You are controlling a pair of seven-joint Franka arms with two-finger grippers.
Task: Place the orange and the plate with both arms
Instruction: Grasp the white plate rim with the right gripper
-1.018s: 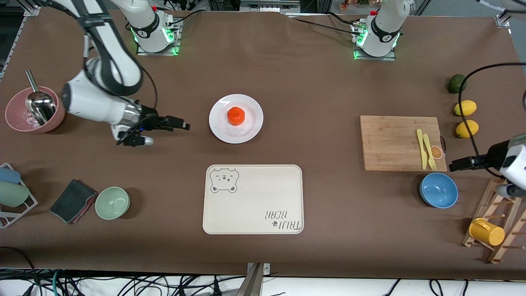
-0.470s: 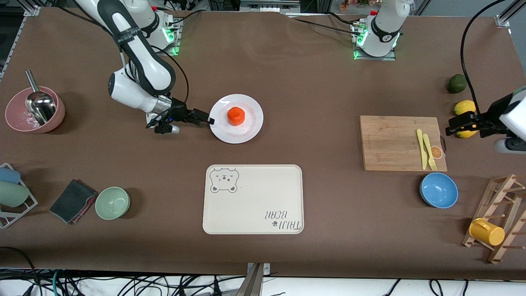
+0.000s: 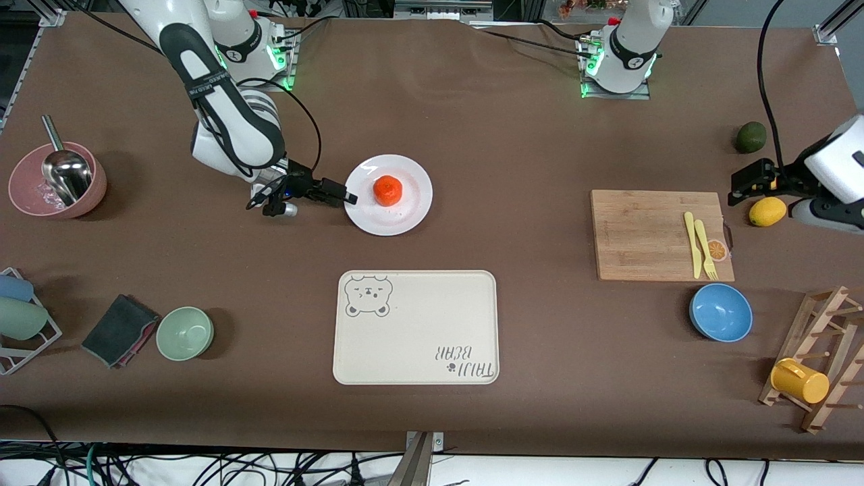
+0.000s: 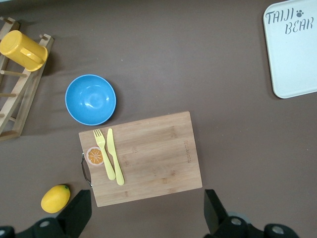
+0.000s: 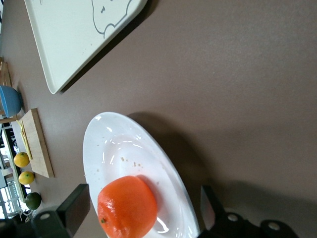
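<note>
I should next grip the white plate by its rim [image 3: 354, 202] with my right gripper, so that the orange and plate can be placed on the tray [image 3: 415, 327].
The orange [image 3: 387, 190] sits in the middle of the white plate [image 3: 412, 202] at mid-table. My right gripper [image 3: 339, 196] is open and low, with its fingertips at the plate's rim toward the right arm's end; it holds nothing. In the right wrist view the orange [image 5: 127, 206] and the plate [image 5: 114, 144] lie between the open fingers of that gripper [image 5: 142, 194]. My left gripper [image 3: 742, 183] is open and empty, over the table beside a lemon [image 3: 767, 211] at the left arm's end. In the left wrist view it [image 4: 146, 206] is over the edge of the cutting board [image 4: 143, 156].
The cream bear tray [image 3: 416, 327] lies nearer the front camera than the plate. The cutting board [image 3: 658, 233] carries a yellow fork and knife. A blue bowl [image 3: 720, 312], a lime [image 3: 750, 137], a rack with a yellow mug [image 3: 800, 380], a green bowl [image 3: 185, 333] and a pink bowl [image 3: 57, 181] stand around.
My right gripper has moved from just short of the plate down to its rim. My left gripper has moved from the mug rack toward the lemons, and now covers one of them.
</note>
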